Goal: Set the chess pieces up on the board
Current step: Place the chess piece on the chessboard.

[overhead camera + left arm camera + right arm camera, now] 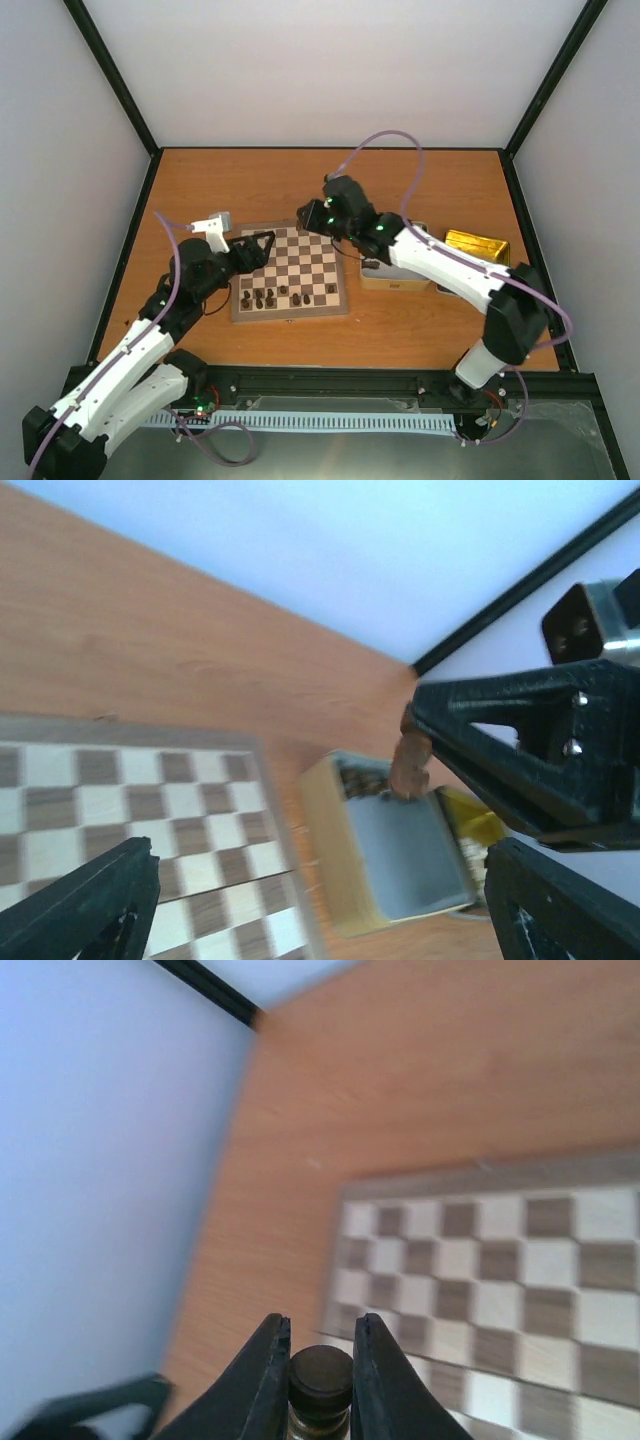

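Note:
The left gripper should next grab the end of the dark chess piece that sticks out of the right gripper, so the piece's base stays free to stand on the board (290, 268).
The board (290, 268) lies mid-table, with several dark chess pieces (268, 293) standing on its near rows. My right gripper (304, 214) hangs above the board's far edge, shut on a dark brown chess piece (320, 1372). That piece's round top shows between the two fingers, and the checkered board (480, 1270) lies below it. In the left wrist view the same piece (410, 763) hangs from the right gripper's black fingers (500, 740). My left gripper (262, 243) hovers over the board's far left part. It is open (320, 910), with nothing between its fingers.
A tan box with a grey inside (392, 276) sits just right of the board; in the left wrist view the box (400, 850) has more small pieces inside it. A gold tin (478, 246) lies further right. Black frame posts and white walls close in the table.

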You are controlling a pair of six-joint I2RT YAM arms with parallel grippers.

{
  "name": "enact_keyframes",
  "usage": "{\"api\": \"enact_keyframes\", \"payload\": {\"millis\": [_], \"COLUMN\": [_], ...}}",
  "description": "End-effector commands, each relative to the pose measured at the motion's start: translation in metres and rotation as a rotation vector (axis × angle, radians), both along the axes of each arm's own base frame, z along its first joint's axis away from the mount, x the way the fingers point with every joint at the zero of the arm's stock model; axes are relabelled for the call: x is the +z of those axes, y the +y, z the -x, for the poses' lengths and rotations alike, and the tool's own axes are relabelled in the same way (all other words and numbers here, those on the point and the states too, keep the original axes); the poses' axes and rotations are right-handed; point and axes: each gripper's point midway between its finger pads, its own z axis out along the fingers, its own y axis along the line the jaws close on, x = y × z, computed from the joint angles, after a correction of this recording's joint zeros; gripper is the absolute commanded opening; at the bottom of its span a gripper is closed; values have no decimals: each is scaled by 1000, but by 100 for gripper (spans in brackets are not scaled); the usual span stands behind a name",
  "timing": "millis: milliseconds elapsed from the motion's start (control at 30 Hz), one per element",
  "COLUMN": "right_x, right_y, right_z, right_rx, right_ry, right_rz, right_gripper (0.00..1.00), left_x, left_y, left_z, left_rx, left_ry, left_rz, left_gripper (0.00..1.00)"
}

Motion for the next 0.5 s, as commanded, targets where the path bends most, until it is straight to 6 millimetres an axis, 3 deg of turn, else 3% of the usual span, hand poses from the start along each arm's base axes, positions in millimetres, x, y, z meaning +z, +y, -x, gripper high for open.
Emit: {"api": "enact_keyframes", "payload": {"millis": [0, 100, 267, 467], "right_x": [88, 115, 144, 175], "right_y": [7, 9, 15, 16], "right_z": [-9, 2, 26, 48], "right_rx": [-4, 48, 179, 318], "right_ry": [-120, -129, -125, -172], "right_rz": [-435, -610, -816, -971], "right_gripper": [14, 14, 14, 14], "left_x": [71, 97, 128, 129], "left_y": [-19, -27, -39, -50], "left_z": [11, 20, 30, 34], "left_rx": [-119, -181, -288, -353], "left_ry": [-187, -237, -280, -179], "left_rz": [212, 344, 459, 600], "left_gripper": [91, 92, 93, 84]}}
